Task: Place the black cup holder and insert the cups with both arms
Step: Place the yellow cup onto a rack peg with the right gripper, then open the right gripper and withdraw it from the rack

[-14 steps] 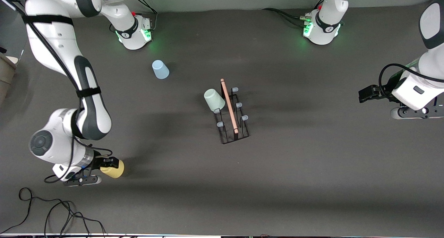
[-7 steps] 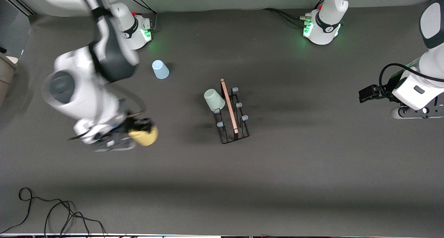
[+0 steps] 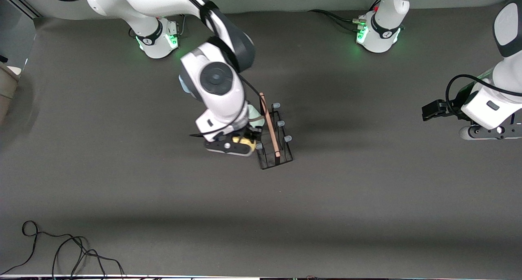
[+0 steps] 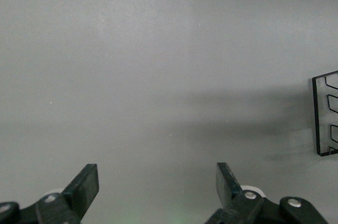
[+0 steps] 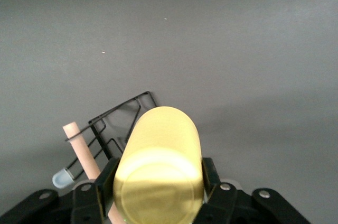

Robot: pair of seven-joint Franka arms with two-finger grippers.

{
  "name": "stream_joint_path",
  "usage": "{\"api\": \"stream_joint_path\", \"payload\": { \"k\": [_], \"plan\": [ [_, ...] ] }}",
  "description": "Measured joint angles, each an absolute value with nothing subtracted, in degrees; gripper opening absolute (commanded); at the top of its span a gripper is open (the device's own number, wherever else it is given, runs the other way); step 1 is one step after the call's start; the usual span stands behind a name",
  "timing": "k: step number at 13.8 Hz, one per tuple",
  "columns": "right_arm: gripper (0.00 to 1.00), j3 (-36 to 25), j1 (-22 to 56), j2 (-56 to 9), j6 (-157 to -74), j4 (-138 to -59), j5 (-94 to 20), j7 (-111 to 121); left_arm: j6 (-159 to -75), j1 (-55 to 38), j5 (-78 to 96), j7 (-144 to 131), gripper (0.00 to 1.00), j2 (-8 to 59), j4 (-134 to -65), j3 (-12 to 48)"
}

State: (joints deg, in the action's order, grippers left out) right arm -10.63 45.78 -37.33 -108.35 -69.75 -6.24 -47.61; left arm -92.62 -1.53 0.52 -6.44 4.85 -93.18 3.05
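The yellow cup (image 3: 243,140) is short of the rack's near peg (image 3: 259,146) beside the robot's right gripper, so the right gripper should lower the cup about 8 cm and move it about 4 cm toward that peg before letting it go.
The black cup holder (image 3: 281,147) stands mid-table with its wooden rod handle (image 3: 270,125) on top. My right gripper (image 3: 246,143) is shut on the yellow cup (image 3: 243,140) and holds it over the rack's side toward the right arm's end. In the right wrist view the yellow cup (image 5: 161,160) sits between the fingers (image 5: 103,182), with the rack (image 5: 113,121) and the handle (image 5: 79,147) beneath. The sage green cup (image 3: 257,116) sits on a prong, mostly hidden by the right wrist. The pale blue cup is hidden under the right arm. My left gripper (image 3: 431,110) waits open and empty at the left arm's end of the table.
A black cable (image 3: 61,251) lies coiled on the table at the near corner toward the right arm's end. The left wrist view shows bare grey table between the left gripper's open fingers (image 4: 87,184) and an edge of the rack (image 4: 323,113).
My right arm has swung the yellow cup from the near corner at its end of the table to the rack, now covering the blue cup and most of the green cup. The left arm has not moved.
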Motion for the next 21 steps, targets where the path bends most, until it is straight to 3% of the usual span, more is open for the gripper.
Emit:
{"api": "stream_joint_path", "payload": {
  "k": [3,8,9,10,11,13,17,21],
  "plan": [
    [0.29,-10.7,45.9,-42.1,-110.2,-65.2,-6.2,-49.5,-92.6,-1.5,0.5,-6.4,0.99,4.8,-93.2,3.1],
    [0.29,-10.6,47.1,-45.6,-113.2,-64.4,-6.2,-49.9,-92.6,-1.5,0.5,-6.4,0.99,4.8,-93.2,3.1],
    [0.47,-10.6,47.3,-46.2,-113.6,-64.3,-6.2,-49.9,-92.6,-1.5,0.5,-6.4,0.99,4.8,-93.2,3.1],
    [0.82,-10.6,47.5,-46.8,-113.7,-64.3,-6.2,-50.0,-92.6,-1.5,0.5,-6.4,0.99,4.8,-93.2,3.1],
    [0.82,-10.6,47.6,-47.4,-113.8,-64.3,-6.2,-50.0,-92.6,-1.5,0.5,-6.4,0.99,4.8,-93.2,3.1],
    [1.0,-10.8,47.4,-47.9,-114.1,-64.3,-6.2,-50.0,-92.6,-1.5,0.5,-6.4,0.99,4.8,-93.2,3.1],
    [1.0,-11.4,47.1,-47.2,-113.4,-62.1,-6.2,-50.0,-92.6,-1.5,0.5,-6.4,0.99,4.8,-93.2,3.1],
    [1.0,-12.3,46.8,-40.2,-103.5,-60.2,-6.2,-50.0,-92.6,-1.5,0.5,-6.4,0.99,4.8,-93.2,3.1]
  ]
}}
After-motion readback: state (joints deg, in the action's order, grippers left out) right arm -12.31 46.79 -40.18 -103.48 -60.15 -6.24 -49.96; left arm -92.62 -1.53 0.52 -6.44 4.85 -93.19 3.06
